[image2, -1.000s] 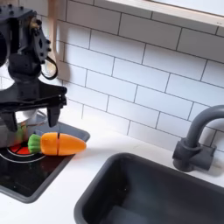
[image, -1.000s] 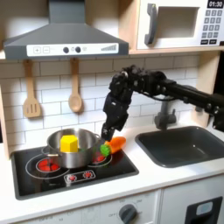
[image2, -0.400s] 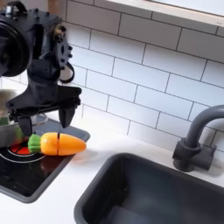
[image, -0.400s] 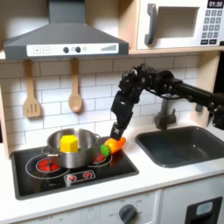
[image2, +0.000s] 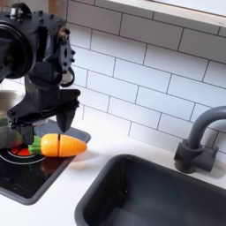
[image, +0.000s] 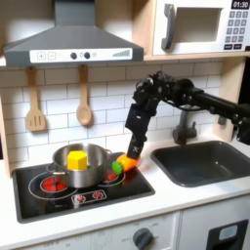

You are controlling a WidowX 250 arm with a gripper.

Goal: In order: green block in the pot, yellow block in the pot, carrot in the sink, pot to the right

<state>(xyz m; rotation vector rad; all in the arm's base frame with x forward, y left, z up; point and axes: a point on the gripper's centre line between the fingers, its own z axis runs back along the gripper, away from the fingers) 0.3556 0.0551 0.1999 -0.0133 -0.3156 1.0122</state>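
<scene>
My gripper takes hold of the carrot by its orange body [image: 131, 160] next, to get the carrot into the sink [image: 200, 162].
The orange carrot [image: 126, 163] [image2: 62, 145] lies on the stovetop's right edge, its green leafy end pointing toward the pot. My gripper [image: 130, 148] [image2: 48, 128] hangs open just above the carrot, one finger on each side of it and neither touching. The steel pot [image: 76, 168] stands between the left and right burners with the yellow block [image: 76, 158] sticking up inside it. The green block is partly visible inside the pot. The dark grey sink [image: 200, 162] [image2: 150, 192] lies to the right of the carrot in both exterior views.
The black stovetop [image: 93, 195] has red burner rings. A dark arched faucet [image: 184, 127] [image2: 199, 137] stands behind the sink. A wooden spatula [image: 35, 103] and spoon [image: 84, 98] hang on the tiled wall, under a range hood [image: 68, 44].
My gripper has moved to the right in both exterior views and come down over the carrot, staying open. The carrot and the pot have not moved.
</scene>
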